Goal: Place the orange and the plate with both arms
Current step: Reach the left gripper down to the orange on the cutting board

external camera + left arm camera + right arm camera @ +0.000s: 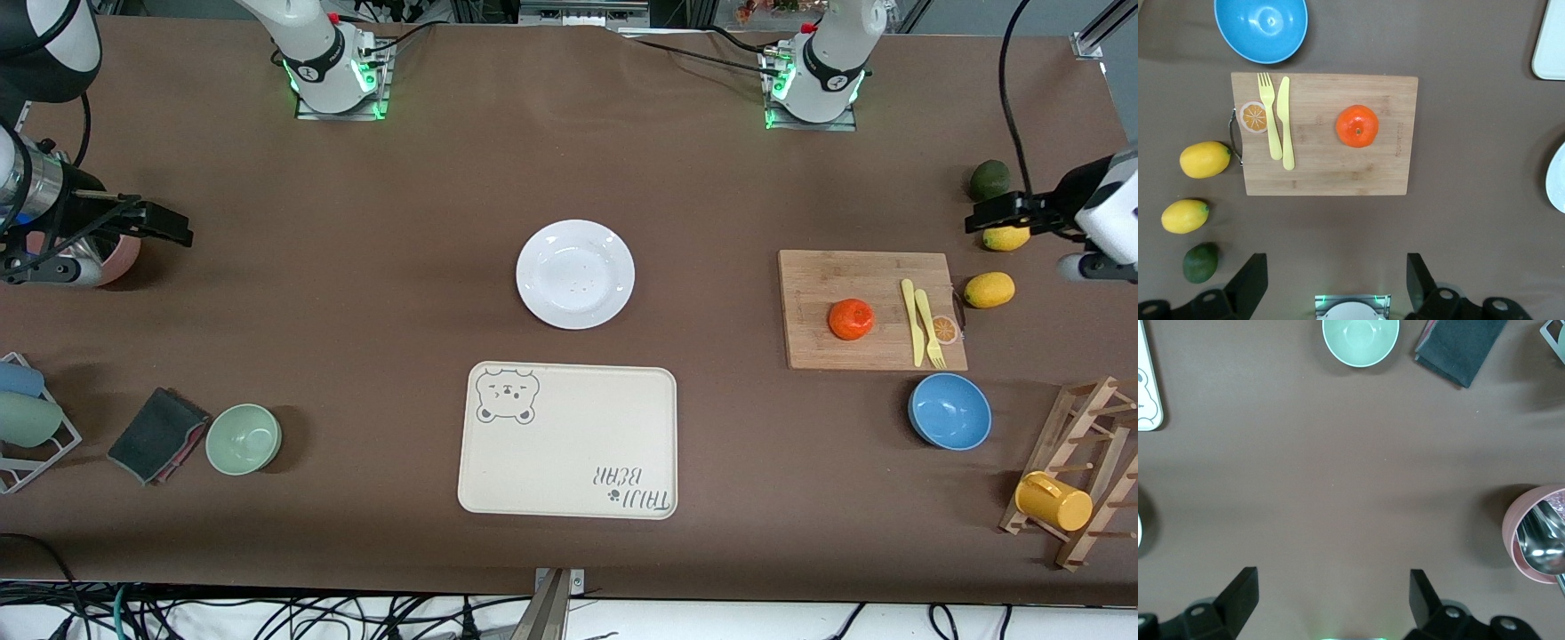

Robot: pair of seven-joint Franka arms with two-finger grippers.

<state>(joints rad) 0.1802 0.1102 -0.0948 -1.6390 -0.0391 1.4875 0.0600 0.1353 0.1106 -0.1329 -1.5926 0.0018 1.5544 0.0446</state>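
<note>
I will next grab the orange around its round body (851, 319) with my left gripper, to place the orange on the white plate (575, 274).
The orange (851, 319) rests on a wooden cutting board (867, 342) toward the left arm's end of the table; it shows in the left wrist view as the orange (1357, 126). The white plate (575, 274) lies mid-table, just farther from the front camera than the bear tray (569, 440). My left gripper (972, 219) hangs open and empty over the lemons beside the board; in its wrist view the gripper (1336, 267) is well apart from the orange. My right gripper (185, 233) (1333, 587) is open and empty at the right arm's end, beside a pink cup (1537, 535).
A yellow fork and knife (922, 322) lie on the board. Two lemons (989, 290) and a dark green fruit (989, 180) sit beside it. A blue bowl (949, 411), a rack with a yellow mug (1053, 500), a green bowl (244, 438) and a dark cloth (158, 434) lie nearer the camera.
</note>
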